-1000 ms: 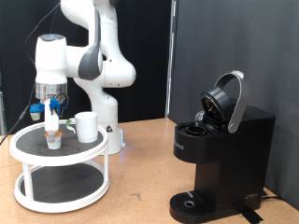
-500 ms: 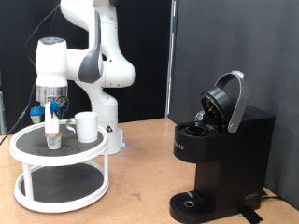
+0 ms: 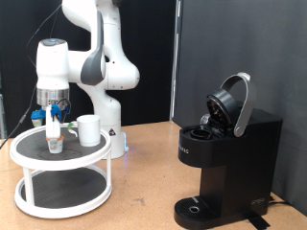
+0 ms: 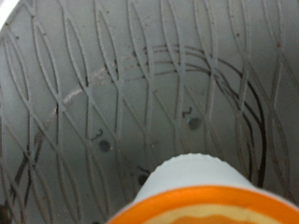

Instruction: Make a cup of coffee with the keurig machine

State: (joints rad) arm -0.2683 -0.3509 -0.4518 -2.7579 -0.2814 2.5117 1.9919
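The small white pod (image 4: 201, 191) on the top shelf has my fingers reaching down beside it. My gripper would hold it, so I should close now.
The gripper (image 3: 55, 132) hangs straight down over the top shelf of a white two-tier round stand (image 3: 29, 155) at the exterior view's left. Its fingertips reach a small white pod with a tan top (image 3: 56, 145) that stands on the shelf. The wrist view shows that pod (image 4: 201, 191) very close, on the dark patterned mat (image 4: 112, 84); no fingers show there. The white cup (image 3: 88, 129) stands on the same shelf, just right of the gripper. The black keurig machine (image 3: 225, 163) stands at the right with its lid (image 3: 232, 101) raised.
The robot's white base (image 3: 113, 134) stands behind the stand. The stand's lower shelf (image 3: 62, 187) looks bare. The wooden table (image 3: 144, 192) runs between the stand and the machine. A dark panel stands behind the machine.
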